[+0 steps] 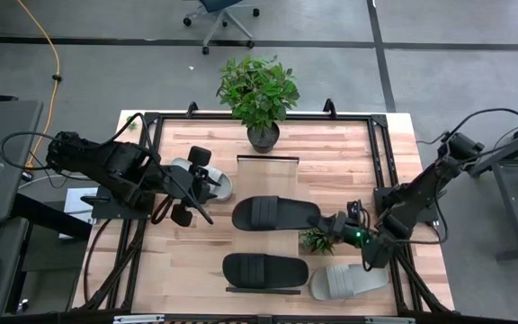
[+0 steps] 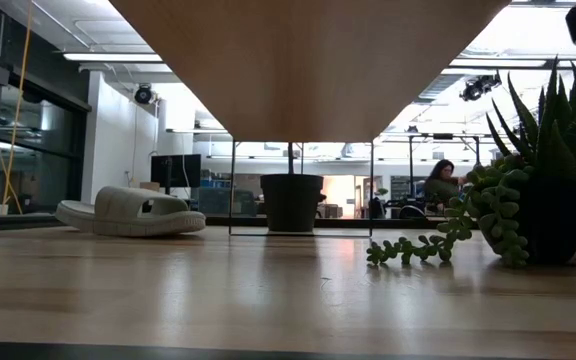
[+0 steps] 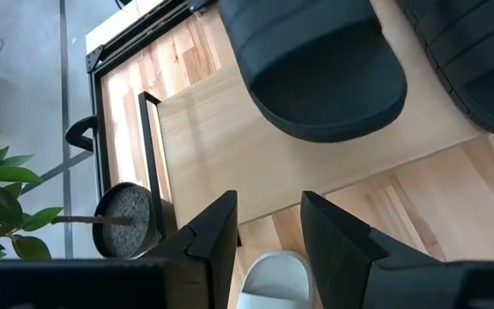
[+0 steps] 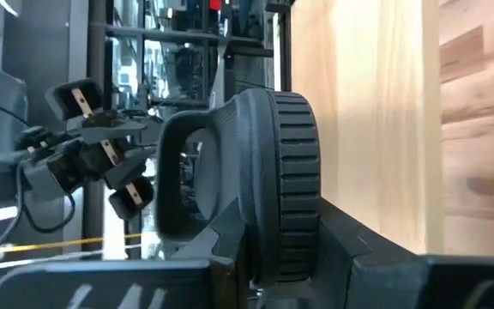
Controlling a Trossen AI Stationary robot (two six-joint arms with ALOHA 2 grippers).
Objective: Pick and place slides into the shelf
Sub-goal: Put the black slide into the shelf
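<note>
My right gripper needs to move the slide down onto the shelf and then open. In the right wrist view, the black slide's sole is above the pale shelf board.
The shelf is a pale raised board standing across the middle of the table. One black slide lies flat on it, and another, further back, is held above it. My right gripper is shut on the right end of the farther black slide. One light grey slide rests on the table by the shelf's near right corner. The other grey slide lies on its sole left of the shelf. My left gripper hovers open above that slide. My right gripper comes in level from the table's right and pinches the black slide's sole at the end that overhangs the shelf's right edge. One finger is on the footbed side and the other on the underside. The slide's remaining length is above the shelf board.
A potted plant stands at the shelf's far end. A small succulent sits close below my right gripper. Black frame rails run along the table's edges. A person sits far behind. Bare tabletop lies near left.
</note>
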